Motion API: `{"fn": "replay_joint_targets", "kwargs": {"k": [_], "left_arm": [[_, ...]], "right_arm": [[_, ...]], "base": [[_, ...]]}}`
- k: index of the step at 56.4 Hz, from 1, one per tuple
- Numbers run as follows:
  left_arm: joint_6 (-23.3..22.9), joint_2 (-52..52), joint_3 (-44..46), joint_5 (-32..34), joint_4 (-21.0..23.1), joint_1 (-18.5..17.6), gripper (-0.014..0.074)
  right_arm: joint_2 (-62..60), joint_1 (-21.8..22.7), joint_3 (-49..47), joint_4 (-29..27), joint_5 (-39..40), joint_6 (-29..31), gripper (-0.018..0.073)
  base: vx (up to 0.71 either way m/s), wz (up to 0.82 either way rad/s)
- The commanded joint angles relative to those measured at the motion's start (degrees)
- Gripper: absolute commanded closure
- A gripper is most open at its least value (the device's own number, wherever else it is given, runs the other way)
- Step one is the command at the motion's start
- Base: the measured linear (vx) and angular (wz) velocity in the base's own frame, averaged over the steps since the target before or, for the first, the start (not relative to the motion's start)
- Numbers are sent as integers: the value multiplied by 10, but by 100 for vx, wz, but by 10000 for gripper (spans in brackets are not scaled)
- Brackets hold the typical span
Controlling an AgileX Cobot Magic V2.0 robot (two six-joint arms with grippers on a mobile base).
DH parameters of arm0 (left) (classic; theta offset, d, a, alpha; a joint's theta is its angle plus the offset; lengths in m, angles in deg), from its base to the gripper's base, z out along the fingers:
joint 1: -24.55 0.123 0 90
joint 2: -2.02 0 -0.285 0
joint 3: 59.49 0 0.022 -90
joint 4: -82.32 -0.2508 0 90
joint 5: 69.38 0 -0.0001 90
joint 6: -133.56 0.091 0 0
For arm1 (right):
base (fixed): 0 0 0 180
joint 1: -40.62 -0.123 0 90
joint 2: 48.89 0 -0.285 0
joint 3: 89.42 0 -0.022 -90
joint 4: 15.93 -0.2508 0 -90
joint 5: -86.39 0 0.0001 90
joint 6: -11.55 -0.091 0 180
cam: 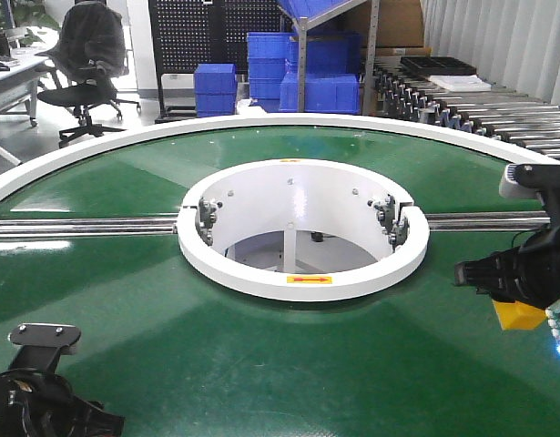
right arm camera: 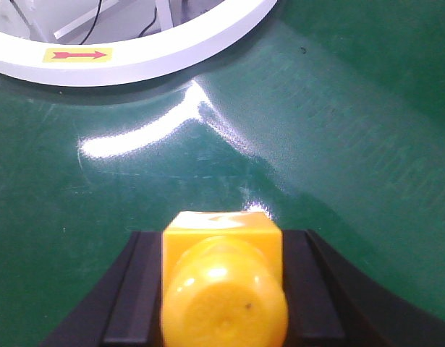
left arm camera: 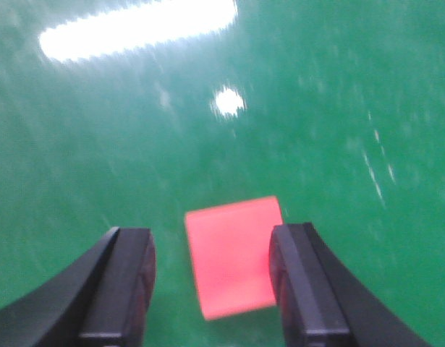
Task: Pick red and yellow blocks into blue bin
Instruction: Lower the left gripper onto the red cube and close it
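Note:
My left gripper grabs the red block [left arm camera: 233, 256] by its opposite sides next, to get it into the blue bin.
The red block [left arm camera: 233, 256] lies flat on the green belt [left arm camera: 338, 130], between the fingers of my left gripper [left arm camera: 211, 242]. The gripper is open: the right finger [left arm camera: 298, 282] is at the block's edge and the left finger [left arm camera: 128, 282] stands apart from it. My right gripper [right arm camera: 222, 249] is shut on the yellow block [right arm camera: 222, 289], whose round stud faces the camera, and holds it well above the belt. In the front view the yellow block [cam: 519, 315] hangs under the right arm [cam: 516, 273] at the right edge. The red block is hidden there. I cannot pick out the task's blue bin.
The white inner ring [cam: 302, 278] with its open well sits in the middle of the green belt [cam: 289, 364]. Several blue crates [cam: 316, 68] are stacked at the back, behind the belt. A roller conveyor [cam: 480, 105] runs at the back right. The left arm [cam: 34, 396] is at the bottom left.

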Motion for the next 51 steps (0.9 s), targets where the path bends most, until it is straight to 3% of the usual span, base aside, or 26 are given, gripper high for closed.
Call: {"fn": "replay_joint_targets", "kwargs": {"k": [1,20,51], "left_arm": [[-1,21,18,42,6,-3,114],[0,21,18,61,7,-33,73],[-2,20,18,51,5,-34,71]], "right_arm": [[-21,-1,-14,13,37,4,570],[-21,-1,-14,13,34,4,570],[-21,-1,-14,12,29,4,570]], "base": [[0,0],[0,0],[0,0]]}}
